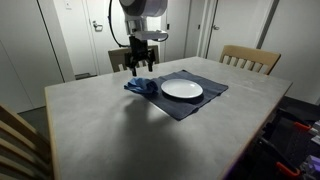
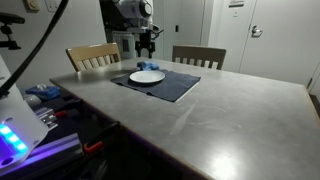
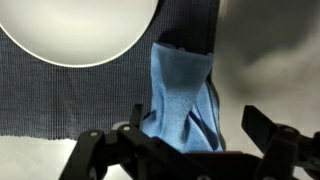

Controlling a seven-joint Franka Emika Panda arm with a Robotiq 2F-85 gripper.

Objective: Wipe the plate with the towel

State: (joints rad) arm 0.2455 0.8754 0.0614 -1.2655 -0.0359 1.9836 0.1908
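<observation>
The robot's fingers have the blue towel (image 1: 142,86) between them but stop above the towel's top in an exterior view. The gripper needs to go lower first and then close on the towel.
A white plate (image 1: 182,89) lies on a dark placemat (image 1: 192,107) on the grey table; it shows in both exterior views (image 2: 147,76) and at the top left of the wrist view (image 3: 75,25). A crumpled blue towel (image 1: 142,86) lies on the placemat's edge beside the plate, and fills the middle of the wrist view (image 3: 180,95). My gripper (image 1: 140,62) hangs just above the towel with its fingers spread wide on either side of it (image 3: 185,145). It is open and holds nothing.
Wooden chairs stand at the table's far side (image 1: 250,58) (image 2: 92,57) (image 2: 198,56), and one at the near corner (image 1: 15,135). The bare table top (image 1: 110,130) stretches toward the camera. Doors and walls are behind.
</observation>
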